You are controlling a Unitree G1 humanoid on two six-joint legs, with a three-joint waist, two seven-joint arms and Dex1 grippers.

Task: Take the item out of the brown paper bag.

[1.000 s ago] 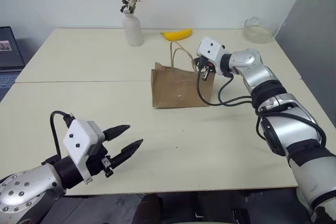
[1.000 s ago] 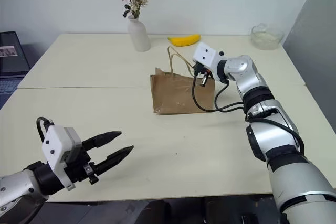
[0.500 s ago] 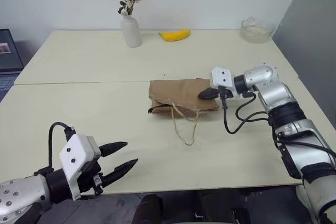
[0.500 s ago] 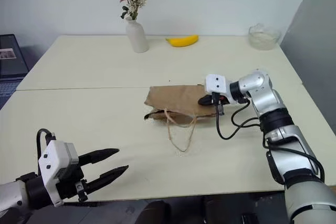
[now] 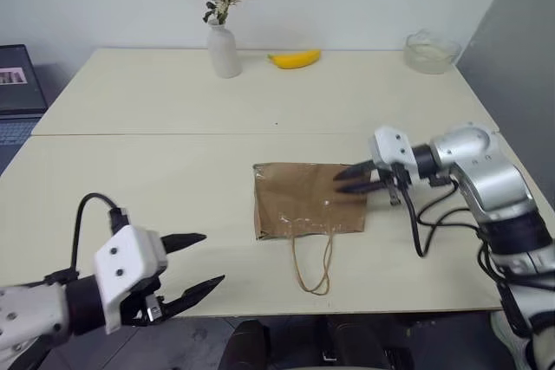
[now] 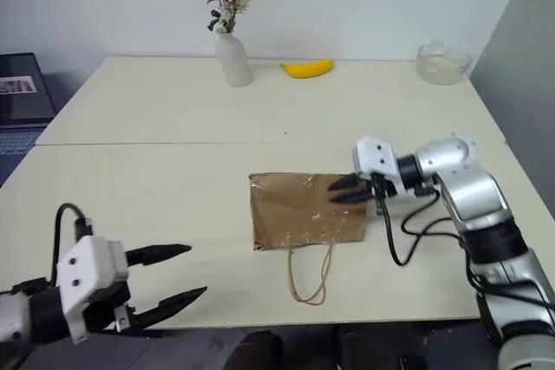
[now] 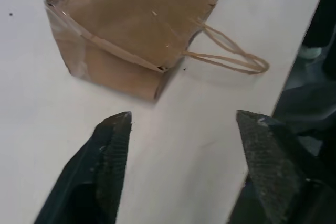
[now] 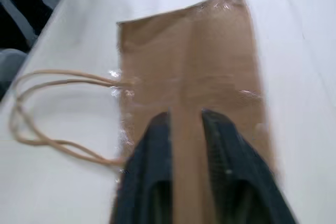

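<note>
The paper body of the bag [image 5: 303, 201] is flat and wide. I will next use my left gripper to grab the thin loop handle [image 5: 327, 269] that sticks out past the bag's edge.
The brown paper bag [image 5: 303, 201] lies flat on the table, its two loop handles [image 5: 314, 266] trailing toward the near edge. The item is hidden. My right gripper [image 5: 338, 183] reaches in from the right, its fingers slightly apart over the bag's right-hand part; in the right wrist view the bag [image 8: 194, 61] shows through the narrow gap, so the right gripper [image 8: 186, 115] is open. My left gripper [image 5: 213, 258] hovers wide open and empty at the near left edge, well short of the bag. The left wrist view shows the bag [image 7: 131, 30] beyond the fingers [image 7: 113, 150].
A white vase [image 5: 223, 49] with dried flowers, a banana [image 5: 295, 58] and a glass bowl [image 5: 431, 49] stand along the far edge. A laptop [image 5: 13, 84] sits off the table's left side. The handles lie close to the table's near edge [image 5: 347, 308].
The bag went from upright at mid-table to lying flat nearer me, as my right gripper drew back with it. The right fingers parted. My left gripper spread wider.
</note>
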